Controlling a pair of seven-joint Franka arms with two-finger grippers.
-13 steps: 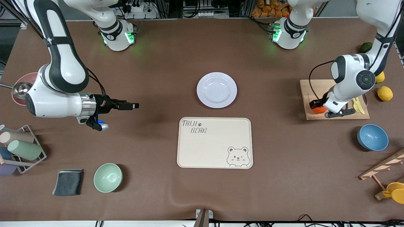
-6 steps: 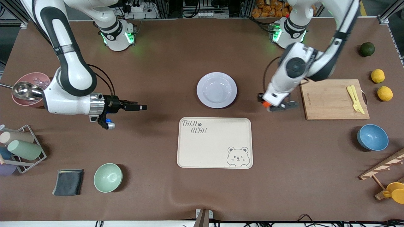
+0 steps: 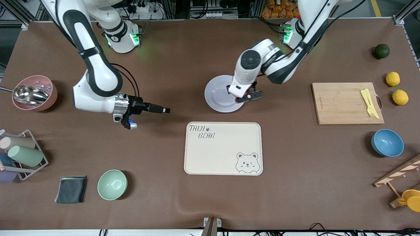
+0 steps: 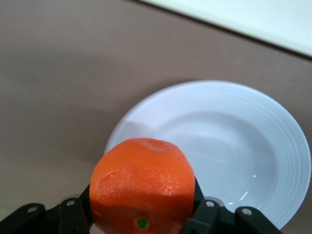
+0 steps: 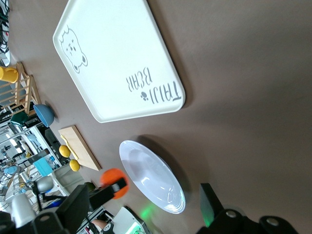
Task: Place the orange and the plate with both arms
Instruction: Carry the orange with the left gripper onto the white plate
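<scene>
The orange (image 4: 141,187) hangs above the plate's near rim, so it is too early to release. My left gripper should lower the orange about 6 cm and move it about 5 cm toward the plate's center first, then let go.
The orange (image 4: 141,187) is a small bright fruit, and my left gripper (image 4: 141,217) is shut on it, one finger on each side. It hangs over the rim of the pale plate (image 4: 229,146), on the edge toward the left arm's end. From the front, my left gripper (image 3: 242,95) hides the orange above the plate (image 3: 218,95). My right gripper (image 3: 163,110) is open and empty, held level over bare table toward the right arm's end of the plate. Its wrist view shows the plate (image 5: 152,176) and the orange (image 5: 113,181) past its fingers (image 5: 208,204).
The cream bear tray (image 3: 223,149) lies just nearer the front camera than the plate. A wooden board (image 3: 341,103) with a yellow fork, two lemons (image 3: 400,97), a dark green fruit (image 3: 381,51) and a blue bowl (image 3: 387,143) sit at the left arm's end. A green bowl (image 3: 112,184) and pink bowl (image 3: 34,93) sit at the right arm's end.
My left arm has carried the orange from the wooden board across to the plate's edge. My right arm has moved toward the plate, its gripper still open.
</scene>
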